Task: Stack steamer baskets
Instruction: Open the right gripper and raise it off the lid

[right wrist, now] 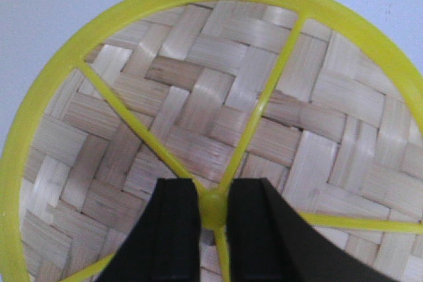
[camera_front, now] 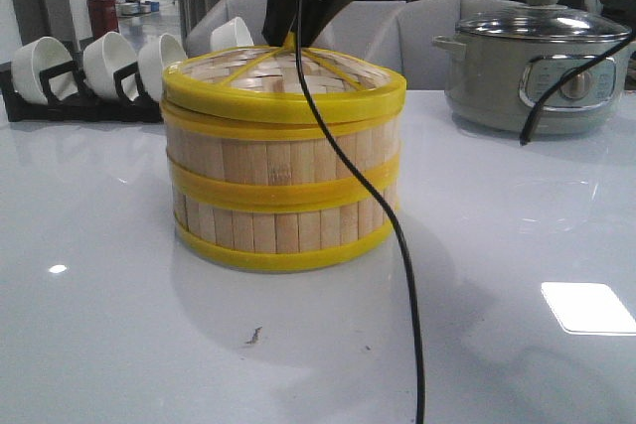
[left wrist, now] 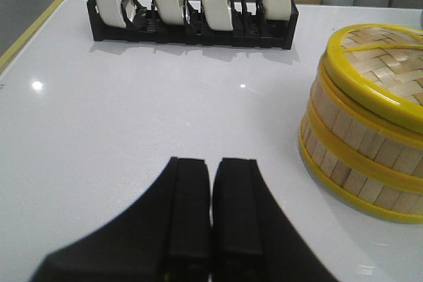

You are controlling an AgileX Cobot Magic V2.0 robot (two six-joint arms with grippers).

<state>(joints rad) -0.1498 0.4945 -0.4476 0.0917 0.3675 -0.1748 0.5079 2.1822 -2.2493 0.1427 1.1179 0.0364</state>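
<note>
The yellow rim of the lid is sitting squarely on the stacked steamer baskets, so my right gripper will open.
Two steamer baskets stand stacked in the middle of the white table. The lower one (camera_front: pixel 278 230) carries the upper one (camera_front: pixel 268 158), and their yellow rims line up. The stack also shows in the left wrist view (left wrist: pixel 360 143). Its top is woven bamboo (right wrist: pixel 198 97) under thin yellow spokes that meet at a small yellow hub (right wrist: pixel 214 208). My right gripper (right wrist: pixel 213 206) comes down from above (camera_front: pixel 293 39) and is shut on that hub. My left gripper (left wrist: pixel 211 163) is shut and empty, low over the bare table to the left of the stack.
A black rack of white bowls (camera_front: pixel 89 71) stands at the back left and also shows in the left wrist view (left wrist: pixel 192 11). A grey electric pot with a glass lid (camera_front: pixel 537 71) stands at the back right. A black cable (camera_front: pixel 409 275) hangs in front of the stack.
</note>
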